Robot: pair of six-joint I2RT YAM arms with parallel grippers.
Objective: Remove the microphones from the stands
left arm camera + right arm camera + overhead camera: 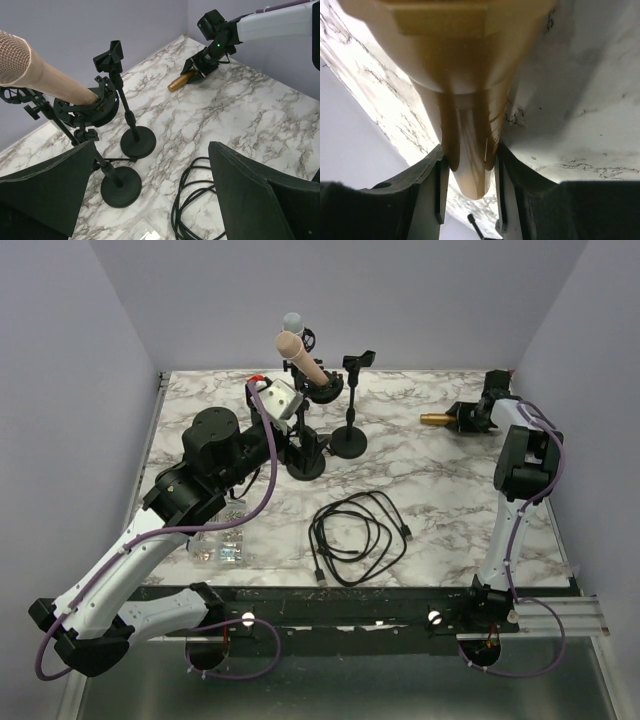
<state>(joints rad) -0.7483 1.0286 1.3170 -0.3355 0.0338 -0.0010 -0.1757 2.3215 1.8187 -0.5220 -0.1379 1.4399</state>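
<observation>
The flat, empty table is close beneath the gold microphone, so the microphone would end lying on the tabletop. It is time for my right gripper to open now.
A beige microphone sits tilted in a black shock-mount stand at the back middle; it also shows in the left wrist view. My left gripper hangs just in front of it, open and empty, with its fingers wide apart above the stand bases. A second black stand next to it has an empty clip. My right gripper is shut on a gold microphone low over the table at the back right. In the right wrist view both fingers press its body.
A grey-headed microphone stands behind the beige one. A coiled black cable lies in the front middle. A clear plastic bag lies near the left arm. Grey walls close in the table on three sides.
</observation>
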